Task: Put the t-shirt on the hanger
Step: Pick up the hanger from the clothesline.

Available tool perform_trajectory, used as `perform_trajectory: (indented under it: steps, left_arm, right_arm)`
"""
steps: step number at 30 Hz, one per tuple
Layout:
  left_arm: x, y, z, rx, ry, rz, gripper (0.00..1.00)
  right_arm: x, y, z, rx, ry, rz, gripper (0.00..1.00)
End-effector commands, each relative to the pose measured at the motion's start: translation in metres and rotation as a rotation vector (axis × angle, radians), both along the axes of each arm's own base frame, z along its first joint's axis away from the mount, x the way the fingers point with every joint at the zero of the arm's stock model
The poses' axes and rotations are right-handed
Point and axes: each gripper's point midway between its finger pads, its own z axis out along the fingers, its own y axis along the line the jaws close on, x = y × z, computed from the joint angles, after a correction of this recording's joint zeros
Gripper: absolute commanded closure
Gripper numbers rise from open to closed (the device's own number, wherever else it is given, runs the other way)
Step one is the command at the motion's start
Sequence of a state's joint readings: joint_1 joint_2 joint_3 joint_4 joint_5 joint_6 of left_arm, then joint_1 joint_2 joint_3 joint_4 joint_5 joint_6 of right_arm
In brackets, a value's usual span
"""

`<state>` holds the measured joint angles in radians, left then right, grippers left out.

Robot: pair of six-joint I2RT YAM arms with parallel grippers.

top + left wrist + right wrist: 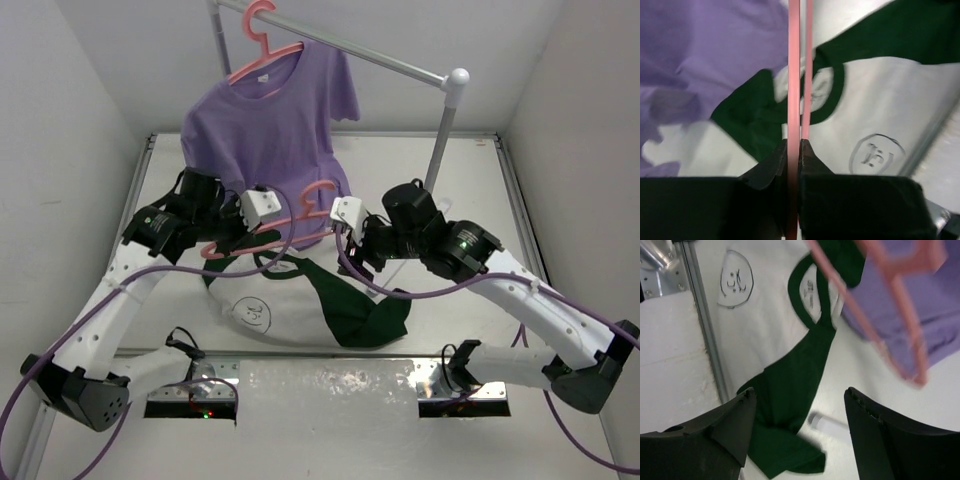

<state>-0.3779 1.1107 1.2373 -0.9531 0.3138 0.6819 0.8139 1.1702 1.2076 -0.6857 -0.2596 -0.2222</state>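
Observation:
I need to grab the pink hanger beside the hook's base (311, 214) (898, 275) with my right gripper next. The hanger's ends then stay free to go into the t-shirt's collar.
The t-shirt (285, 305) lies flat on the table, with a white body, dark green sleeves and collar, and a black print facing up. My left gripper (233, 243) is shut on the thin pink hanger (262, 239) and holds it above the shirt's collar; its hook points to the back. In the left wrist view the hanger bar (793, 75) runs straight up from the closed jaws of the left gripper (793, 145) over the t-shirt (890, 100). My right gripper (355, 252) is open and empty. In its wrist view the right gripper (800, 395) hovers above the t-shirt's green sleeve (790, 390), with the hanger (875, 335) above and to the right.
A purple t-shirt (265, 130) hangs on a second pink hanger (262, 45) from a metal rail (380, 55) at the back, its hem reaching down behind my grippers. The rail's post (445, 130) stands at the back right. White walls close in both sides.

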Motion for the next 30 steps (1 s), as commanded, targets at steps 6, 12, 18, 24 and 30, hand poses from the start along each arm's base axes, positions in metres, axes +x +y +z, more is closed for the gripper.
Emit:
perform_trajectory:
  steps: [6, 12, 18, 24, 30]
  left_arm:
    - [-0.064, -0.038, 0.031, -0.184, 0.007, -0.389, 1.00]
    - [-0.075, -0.047, 0.039, -0.252, 0.003, -0.439, 1.00]
    - [-0.074, -0.057, 0.055, -0.317, -0.015, -0.462, 1.00]
    - [-0.074, -0.064, 0.060, -0.359, 0.007, -0.479, 1.00]
    - [-0.070, -0.067, 0.061, -0.372, 0.009, -0.472, 1.00]
  right_arm:
    - [0.003, 0.010, 0.035, 0.151, -0.150, 0.216, 0.25]
    - [0.009, 0.000, 0.035, 0.209, -0.076, 0.206, 0.23]
    - [0.005, 0.020, 0.017, 0.235, 0.106, 0.248, 0.25]
    - [0.021, 0.037, 0.011, 0.338, 0.131, 0.183, 0.54]
    - [0.018, 0.038, 0.002, 0.346, 0.186, 0.163, 1.00]
